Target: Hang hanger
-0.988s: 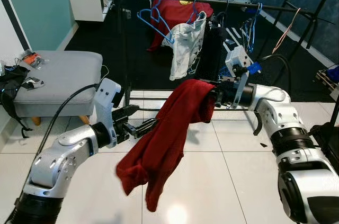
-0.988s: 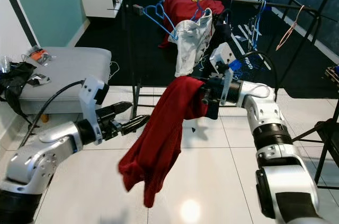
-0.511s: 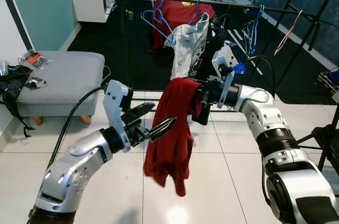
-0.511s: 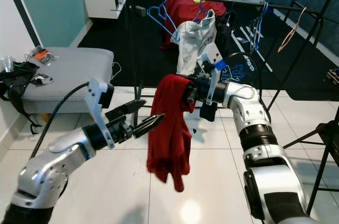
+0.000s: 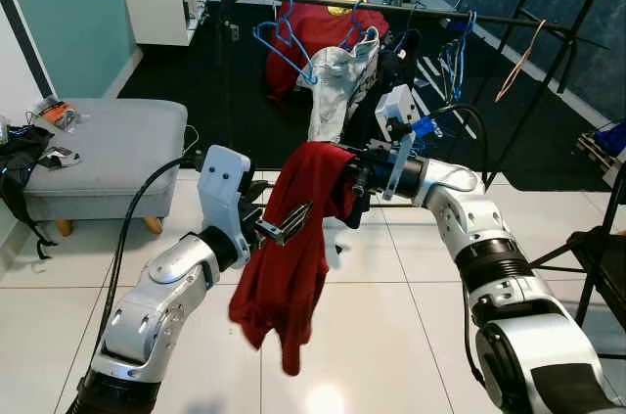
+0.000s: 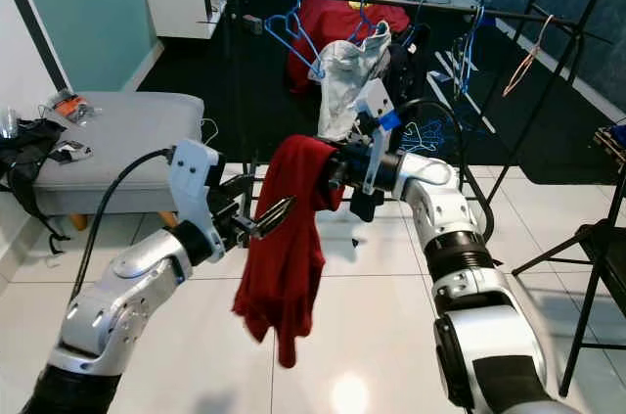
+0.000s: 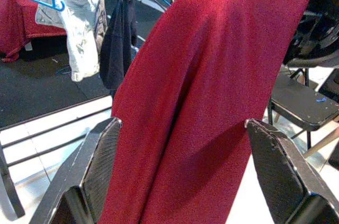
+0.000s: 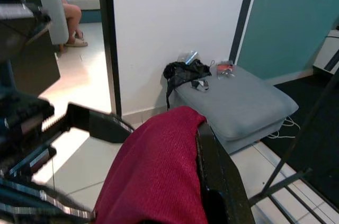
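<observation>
The red garment's lower cloth (image 5: pixel 279 299) hangs slack while its top stays drawn up, so my left gripper should grab the hanging cloth below the garment's top (image 5: pixel 300 152) next.
A red garment (image 5: pixel 291 272) hangs over my right gripper (image 5: pixel 349 177), which is shut on its top edge in front of the black clothes rack (image 5: pixel 391 5). No hanger can be made out inside the cloth. My left gripper (image 5: pixel 291 221) is open at the garment's left side, about halfway down. In the left wrist view its two black fingers (image 7: pixel 100 166) stand wide apart with the red garment (image 7: pixel 201 102) right between and ahead of them. The right wrist view has the red garment (image 8: pixel 159 176) draped over a black finger (image 8: pixel 212 166).
On the rack hang blue hangers (image 5: pixel 284 37) and a pale garment (image 5: pixel 333 81); a red shirt (image 5: pixel 328 23) lies draped behind it. A grey ottoman (image 5: pixel 98 155) stands at the left with a black bag (image 5: pixel 15 174) on it. A black chair (image 5: pixel 602 248) is at the right. White tile floor lies below.
The garment, stretched out toward the left gripper a second ago, swung back to hang straight. My left gripper has since moved up against its left side. The right gripper drew slightly left.
</observation>
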`<state>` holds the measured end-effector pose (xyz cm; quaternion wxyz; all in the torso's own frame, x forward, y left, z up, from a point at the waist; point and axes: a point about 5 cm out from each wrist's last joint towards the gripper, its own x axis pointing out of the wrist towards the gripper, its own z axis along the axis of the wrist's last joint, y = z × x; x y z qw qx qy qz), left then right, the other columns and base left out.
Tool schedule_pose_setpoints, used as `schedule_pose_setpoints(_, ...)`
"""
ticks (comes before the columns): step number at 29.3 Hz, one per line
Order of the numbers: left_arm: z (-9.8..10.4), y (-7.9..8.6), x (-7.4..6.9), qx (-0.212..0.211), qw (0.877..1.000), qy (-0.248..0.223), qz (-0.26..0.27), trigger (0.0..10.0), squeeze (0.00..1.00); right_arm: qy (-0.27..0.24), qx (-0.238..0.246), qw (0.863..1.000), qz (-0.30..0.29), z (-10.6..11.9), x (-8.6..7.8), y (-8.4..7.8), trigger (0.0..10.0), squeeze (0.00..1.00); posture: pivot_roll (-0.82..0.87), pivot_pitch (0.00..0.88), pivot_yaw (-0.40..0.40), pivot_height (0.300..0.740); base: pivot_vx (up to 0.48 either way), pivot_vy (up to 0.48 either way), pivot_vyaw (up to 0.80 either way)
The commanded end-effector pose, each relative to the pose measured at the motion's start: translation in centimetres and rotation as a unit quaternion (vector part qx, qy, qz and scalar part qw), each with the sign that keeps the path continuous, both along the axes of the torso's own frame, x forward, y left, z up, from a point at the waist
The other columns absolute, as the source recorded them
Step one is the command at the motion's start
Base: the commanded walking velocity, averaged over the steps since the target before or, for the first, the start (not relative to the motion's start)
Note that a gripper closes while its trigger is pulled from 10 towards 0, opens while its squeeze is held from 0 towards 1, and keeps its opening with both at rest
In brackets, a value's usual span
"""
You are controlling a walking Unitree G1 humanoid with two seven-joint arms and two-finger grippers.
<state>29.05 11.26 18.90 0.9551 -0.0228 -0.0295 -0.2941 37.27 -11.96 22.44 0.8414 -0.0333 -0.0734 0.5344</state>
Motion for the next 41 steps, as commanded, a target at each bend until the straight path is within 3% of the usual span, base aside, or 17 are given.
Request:
schedule_pose_setpoints(1,-0.8,-0.3,-0.1,0.004,1.0,0.018,-0.002,10.0,0.0,-0.031,0.01,0.999,0.006,1.6,0.0,0.4,0.0,0.0,-0.09,0.006,-0.106,0.74,0.0,0.0,0.0)
schedule_pose_setpoints(8,-1.3,-0.4,0.1,0.008,1.0,0.019,0.01,10.0,0.0,-0.03,0.025,0.999,0.016,2.0,0.0,1.0,0.0,0.0,-0.09,0.018,-0.109,0.74,0.0,0.0,0.0)
schedule_pose_setpoints(9,-1.3,-0.5,0.2,0.005,1.0,0.019,0.008,7.5,0.0,-0.03,0.026,0.999,0.017,2.1,-0.1,1.1,0.0,0.0,-0.09,0.02,-0.108,0.74,0.0,0.0,0.0)
schedule_pose_setpoints(10,-1.2,-0.5,0.2,-0.001,1.0,0.019,0.006,1.9,0.0,-0.029,0.027,0.999,0.017,2.1,-0.1,1.1,0.0,0.0,-0.09,0.024,-0.107,0.74,0.0,0.0,0.0)
schedule_pose_setpoints(13,-1.2,-0.5,0.3,-0.004,1.0,0.019,0.007,1.9,0.0,-0.029,0.027,0.999,0.017,2.1,-0.1,1.1,0.0,0.0,-0.09,0.024,-0.107,0.74,0.0,0.0,0.0)
schedule_pose_setpoints(14,-1.2,-0.5,0.3,-0.006,1.0,0.019,0.007,0.0,0.0,-0.028,0.027,0.999,0.016,2.1,-0.1,1.1,0.0,0.0,-0.09,0.027,-0.106,0.74,0.0,0.0,0.0)
schedule_pose_setpoints(24,-1.0,0.2,0.5,-0.004,1.0,0.016,0.015,0.0,0.0,-0.025,0.023,0.999,0.009,1.9,0.0,0.8,0.0,0.0,-0.09,0.031,-0.103,0.74,0.0,0.0,0.0)
schedule_pose_setpoints(27,-0.5,2.4,1.0,0.008,0.999,0.004,0.039,0.0,0.0,-0.02,0.012,1.0,-0.003,1.4,0.1,0.2,0.0,0.0,-0.09,0.032,-0.104,0.74,0.0,0.0,0.0)
schedule_pose_setpoints(28,-0.5,2.4,1.0,0.008,0.999,0.004,0.039,0.0,0.0,-0.02,0.012,1.0,-0.003,1.4,0.1,0.2,0.0,0.0,-0.09,0.032,-0.104,0.74,0.0,0.0,0.0)
schedule_pose_setpoints(29,-0.1,3.7,1.2,0.011,0.998,-0.002,0.054,0.0,0.0,-0.017,0.009,1.0,-0.004,1.2,0.0,0.1,0.0,0.0,-0.08,0.033,-0.104,0.74,0.0,0.0,0.0)
schedule_pose_setpoints(31,-0.1,3.7,1.2,0.011,0.998,-0.002,0.054,0.0,0.0,-0.017,0.009,1.0,-0.004,1.2,0.0,0.1,0.0,0.0,-0.08,0.033,-0.104,0.74,0.0,0.0,0.0)
schedule_pose_setpoints(32,0.4,5.0,1.4,0.015,0.997,-0.009,0.069,0.0,0.0,-0.014,0.008,1.0,-0.006,0.9,-0.1,0.0,0.0,0.0,-0.08,0.033,-0.103,0.74,0.0,0.0,0.0)
schedule_pose_setpoints(33,0.4,5.0,1.4,0.015,0.997,-0.009,0.069,0.0,0.0,-0.014,0.008,1.0,-0.006,0.9,-0.1,0.0,0.0,0.0,-0.08,0.033,-0.103,0.74,0.0,0.0,0.0)
schedule_pose_setpoints(35,1.3,7.4,1.6,0.019,0.995,-0.024,0.1,0.0,0.0,-0.009,0.011,1.0,-0.01,0.6,-0.2,-0.3,0.0,0.0,-0.08,0.035,-0.102,0.74,0.0,0.0,0.0)
schedule_pose_setpoints(41,1.8,8.3,1.7,0.018,0.993,-0.03,0.112,0.0,0.0,-0.007,0.014,1.0,-0.014,0.5,-0.2,-0.4,0.0,0.0,-0.08,0.034,-0.098,0.74,0.0,0.0,0.0)
